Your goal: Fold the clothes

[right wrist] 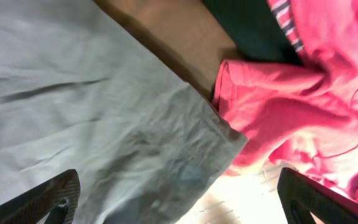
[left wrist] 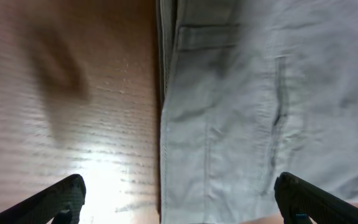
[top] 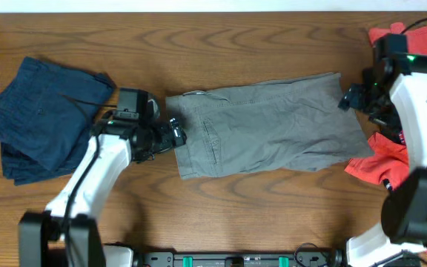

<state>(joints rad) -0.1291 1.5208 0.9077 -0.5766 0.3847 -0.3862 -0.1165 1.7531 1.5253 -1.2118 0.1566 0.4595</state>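
My right gripper will next grab the olive-grey shorts by the leg hem (right wrist: 185, 143). Then it can fold the legs over toward the waistband.
Olive-grey shorts (top: 265, 126) lie flat in the middle of the table, waistband to the left. My left gripper (top: 175, 133) is open and empty just above the waistband edge (left wrist: 166, 124), with one finger over bare wood and the other over cloth. My right gripper (top: 353, 100) is open and empty over the shorts' right leg hem (right wrist: 185, 143), next to the coral-red garments (top: 388, 152). A navy blue garment (top: 43, 122) lies folded at the far left.
The coral-red pile (right wrist: 303, 93) spreads along the table's right edge under my right arm, with a dark striped piece (right wrist: 253, 25) beside it. Bare wooden tabletop (top: 236, 44) runs along the back and front.
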